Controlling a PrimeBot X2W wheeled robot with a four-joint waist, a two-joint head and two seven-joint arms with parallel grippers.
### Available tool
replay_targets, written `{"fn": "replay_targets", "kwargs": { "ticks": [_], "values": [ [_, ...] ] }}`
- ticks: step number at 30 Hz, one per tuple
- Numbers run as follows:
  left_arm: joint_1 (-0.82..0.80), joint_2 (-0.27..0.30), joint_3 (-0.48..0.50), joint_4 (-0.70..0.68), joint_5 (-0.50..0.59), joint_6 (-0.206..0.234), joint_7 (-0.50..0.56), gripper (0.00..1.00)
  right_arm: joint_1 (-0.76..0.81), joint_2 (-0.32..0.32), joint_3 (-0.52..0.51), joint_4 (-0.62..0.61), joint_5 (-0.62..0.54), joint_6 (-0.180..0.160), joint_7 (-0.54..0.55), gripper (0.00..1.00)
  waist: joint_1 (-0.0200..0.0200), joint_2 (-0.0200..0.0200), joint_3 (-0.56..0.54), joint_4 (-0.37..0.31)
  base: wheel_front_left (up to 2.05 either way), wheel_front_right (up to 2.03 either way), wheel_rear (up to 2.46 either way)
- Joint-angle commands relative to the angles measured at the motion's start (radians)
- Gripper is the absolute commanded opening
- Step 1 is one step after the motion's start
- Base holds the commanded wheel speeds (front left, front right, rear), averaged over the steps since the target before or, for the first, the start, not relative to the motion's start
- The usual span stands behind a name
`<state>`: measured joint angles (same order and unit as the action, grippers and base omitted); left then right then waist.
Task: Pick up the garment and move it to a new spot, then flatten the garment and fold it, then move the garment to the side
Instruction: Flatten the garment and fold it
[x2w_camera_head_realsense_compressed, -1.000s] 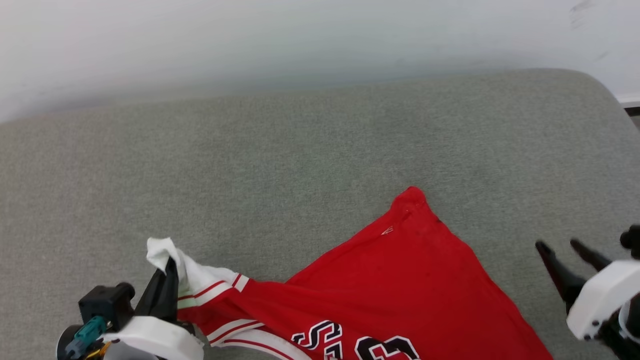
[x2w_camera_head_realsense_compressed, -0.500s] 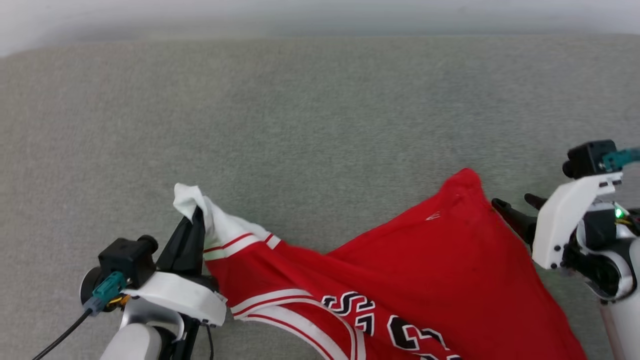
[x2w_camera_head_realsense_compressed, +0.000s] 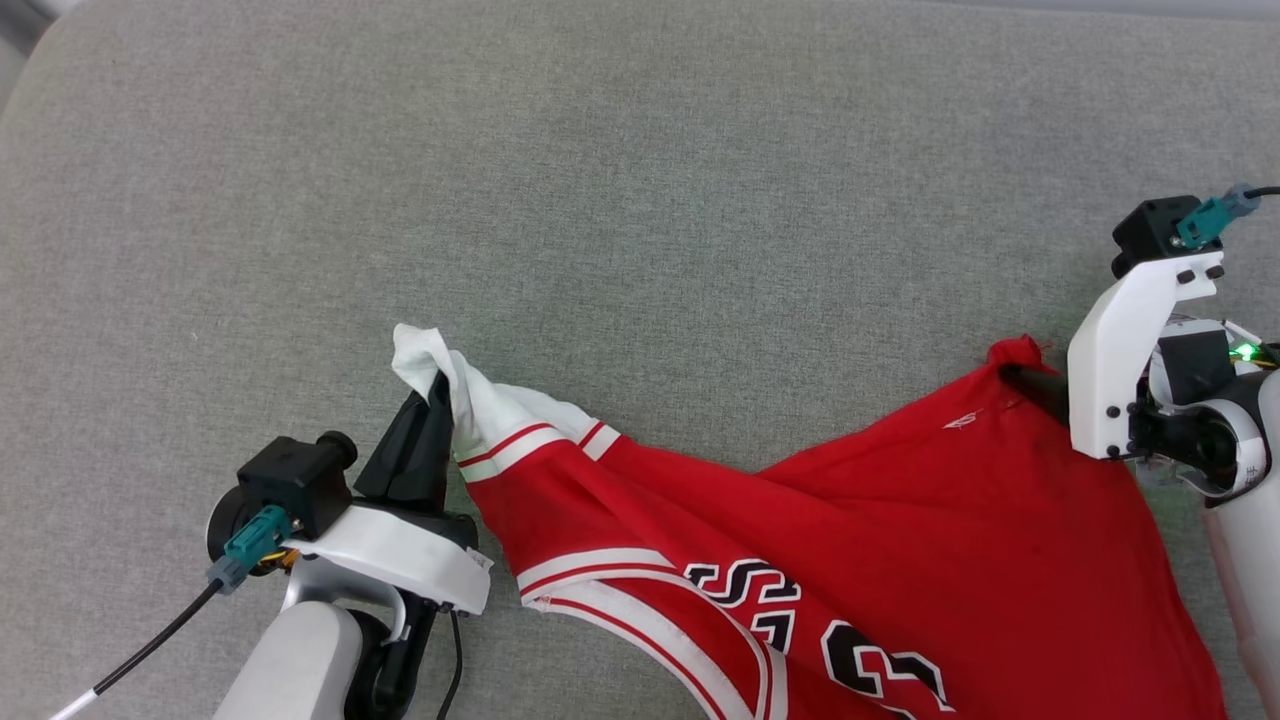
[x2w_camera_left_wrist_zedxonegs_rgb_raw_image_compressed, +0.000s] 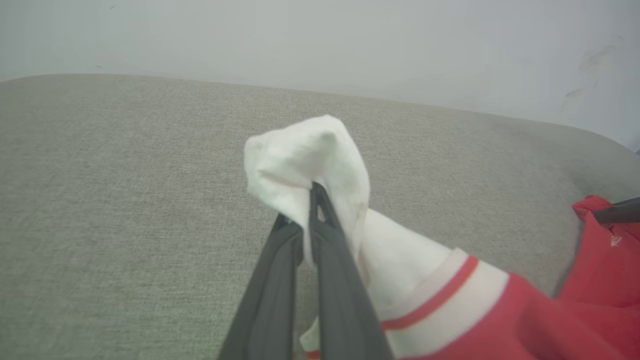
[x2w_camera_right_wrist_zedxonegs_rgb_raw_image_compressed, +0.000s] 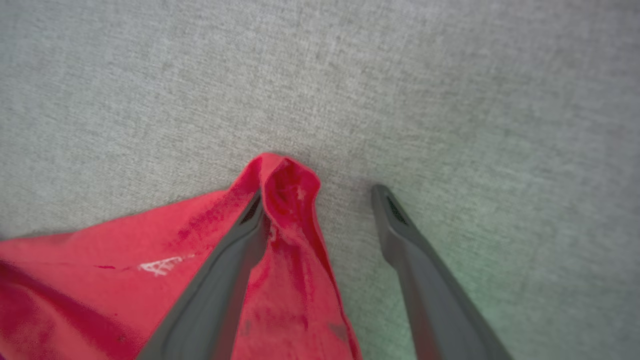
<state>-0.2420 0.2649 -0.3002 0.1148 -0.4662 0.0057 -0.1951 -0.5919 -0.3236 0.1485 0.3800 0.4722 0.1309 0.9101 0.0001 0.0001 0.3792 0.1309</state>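
Note:
The garment has a raised red corner fold (x2w_camera_head_realsense_compressed: 1017, 352), and my right gripper needs to pinch the garment there next, since the cloth (x2w_camera_head_realsense_compressed: 948, 480) beside the fold lies flat on the cushion.
The garment (x2w_camera_head_realsense_compressed: 850, 530), a red jersey with white sleeves, striped trim and black lettering, lies spread across the grey cushion. My left gripper (x2w_camera_head_realsense_compressed: 435, 395) is shut on the tip of its white sleeve (x2w_camera_left_wrist_zedxonegs_rgb_raw_image_compressed: 305, 160), which bunches over the fingertips. My right gripper (x2w_camera_right_wrist_zedxonegs_rgb_raw_image_compressed: 320, 200) stands open over the garment's red corner (x2w_camera_right_wrist_zedxonegs_rgb_raw_image_compressed: 287, 182): its left finger (x2w_camera_right_wrist_zedxonegs_rgb_raw_image_compressed: 225, 260) lies on the red cloth and its right finger (x2w_camera_right_wrist_zedxonegs_rgb_raw_image_compressed: 415, 255) rests on bare cushion, with the raised corner fold between them. In the head view the right gripper's white housing (x2w_camera_head_realsense_compressed: 1135, 350) hides most of its fingers.
The grey fabric cushion (x2w_camera_head_realsense_compressed: 640, 200) stretches far ahead and to both sides. A pale wall (x2w_camera_left_wrist_zedxonegs_rgb_raw_image_compressed: 320, 40) rises behind it. A black cable (x2w_camera_head_realsense_compressed: 130, 655) trails from my left wrist at the lower left.
The head camera has tilted down, so the whole picture shifted. My right gripper has moved in from the right onto the garment's red corner. The left gripper still holds the sleeve.

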Motion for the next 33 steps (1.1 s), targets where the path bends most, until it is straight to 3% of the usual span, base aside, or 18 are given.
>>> {"fn": "replay_targets", "kwargs": {
  "ticks": [1,2,3,9,20,23,33],
  "values": [
    [-0.013,-0.003,0.002,0.006,-0.003,-0.002,-0.008,0.00,0.066,0.030,0.039,0.073,0.003,0.000,0.052,0.97,-0.0001,-0.0001,0.000,0.000,0.00,0.00,0.00],
    [-0.013,-0.003,0.002,0.010,-0.004,-0.003,-0.011,0.00,0.072,0.033,0.045,0.082,0.008,0.000,0.064,0.33,-0.0001,-0.0001,-0.001,-0.001,0.00,0.00,0.00],
    [-0.012,-0.004,0.002,0.015,-0.006,-0.003,-0.011,0.00,0.074,0.041,0.047,0.085,0.023,0.000,0.070,0.00,-0.0001,-0.0001,-0.003,-0.002,0.00,0.00,0.00],
    [-0.010,0.004,-0.002,0.040,-0.015,-0.011,-0.005,0.00,0.037,0.017,0.066,0.058,0.046,0.000,0.005,0.00,-0.0001,-0.0001,-0.049,-0.019,0.00,0.00,0.00],
    [-0.075,0.011,0.013,0.091,-0.048,-0.007,0.040,0.00,-0.012,-0.025,0.074,0.078,0.041,0.000,-0.212,0.00,-0.0001,-0.0001,-0.255,-0.075,0.00,0.00,0.00],
    [-0.133,0.004,0.025,0.112,-0.060,-0.001,0.062,0.00,-0.036,-0.012,0.075,0.094,0.028,0.000,-0.250,0.00,-0.0001,-0.0001,-0.287,-0.097,0.00,0.00,0.00],
    [-0.468,0.029,0.045,0.358,-0.080,-0.041,0.140,0.00,-0.201,0.020,0.053,0.180,-0.016,-0.001,-0.340,0.00,-0.0001,-0.0001,-0.291,-0.158,0.00,0.00,0.00]
  ]
}}
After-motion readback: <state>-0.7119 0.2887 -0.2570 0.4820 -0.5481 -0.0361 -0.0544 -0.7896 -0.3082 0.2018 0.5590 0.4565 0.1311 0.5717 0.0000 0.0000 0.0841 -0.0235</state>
